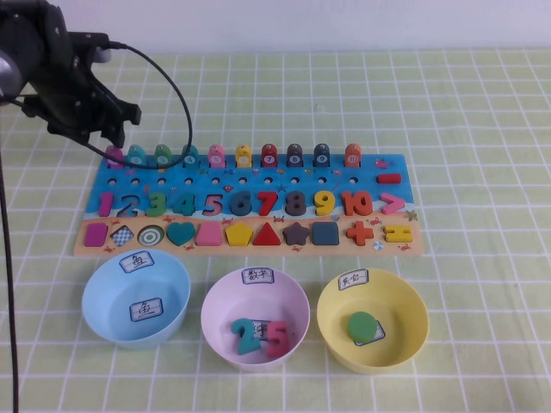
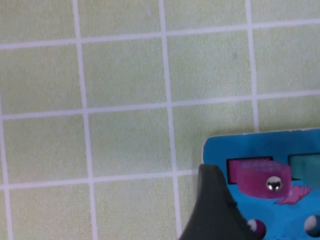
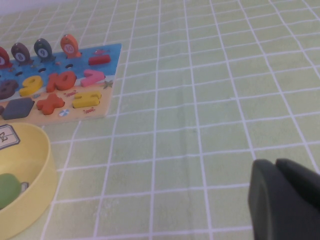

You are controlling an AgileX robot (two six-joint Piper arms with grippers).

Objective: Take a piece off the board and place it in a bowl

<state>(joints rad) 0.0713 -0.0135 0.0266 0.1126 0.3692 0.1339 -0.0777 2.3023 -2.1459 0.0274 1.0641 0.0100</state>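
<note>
The dark finger stops above the magenta arch piece [image 2: 264,178] beside the blue board's corner [image 2: 212,144]. My left gripper needs to go lower before it closes on the piece.
The magenta-purple arch piece [image 1: 114,157] stands at the far left end of the back row on the board [image 1: 258,182]. In the left wrist view the piece [image 2: 257,177] sits in its slot at the board's corner [image 2: 220,147]. My left gripper [image 1: 116,136] hovers just above the piece and is open. One dark finger [image 2: 215,210] shows beside the piece without touching it; the other finger is out of view. The light blue bowl [image 1: 99,301] stands empty in front of the board's left end. My right gripper [image 3: 276,164] is shut and empty, over bare tablecloth to the right of the board.
A pink bowl [image 1: 215,301] holding numerals stands in the middle. A yellow bowl [image 1: 409,301] holding a green disc stands at the right and also shows in the right wrist view [image 3: 42,165]. More arch pieces [image 1: 244,156] line the board's back row. A black cable [image 1: 176,95] hangs over the board's left end.
</note>
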